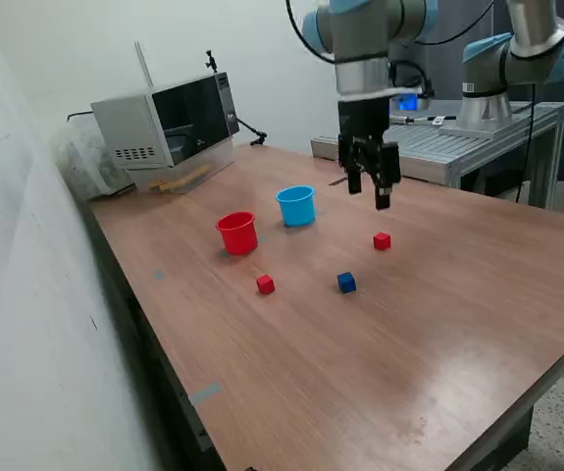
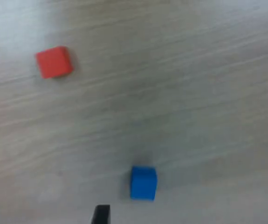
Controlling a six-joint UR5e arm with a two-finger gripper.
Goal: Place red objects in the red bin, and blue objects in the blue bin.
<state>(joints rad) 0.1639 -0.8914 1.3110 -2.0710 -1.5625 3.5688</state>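
Observation:
The dark blue cube point(image 1: 346, 283) needs to go into the blue bin point(image 1: 296, 206), so my gripper should grab the cube by its flat sides next.
A red bin point(image 1: 236, 234) and a light blue bin point(image 1: 296, 206) stand upright side by side on the wooden table point(image 1: 438, 324). Two red objects, small cubes point(image 1: 265, 285) point(image 1: 382, 240), and one blue object, a dark blue cube point(image 1: 346, 283), lie loose in front of the bins. My gripper point(image 1: 368, 191) hangs open above the table, to the exterior view's right of the blue bin and behind the right-hand red cube. The wrist view shows one red cube point(image 2: 53, 61) and the blue cube point(image 2: 143, 183) on the wood, with the gripper point(image 2: 189, 219) empty and two dark fingertips point(image 2: 101, 214) at the picture's edge.
A microwave point(image 1: 169, 123) stands at the table's far corner on the exterior view's left, with a white wall along that side. A second robot base on a metal bench point(image 1: 478, 137) sits behind the table. The table's front edge runs along the exterior view's lower right.

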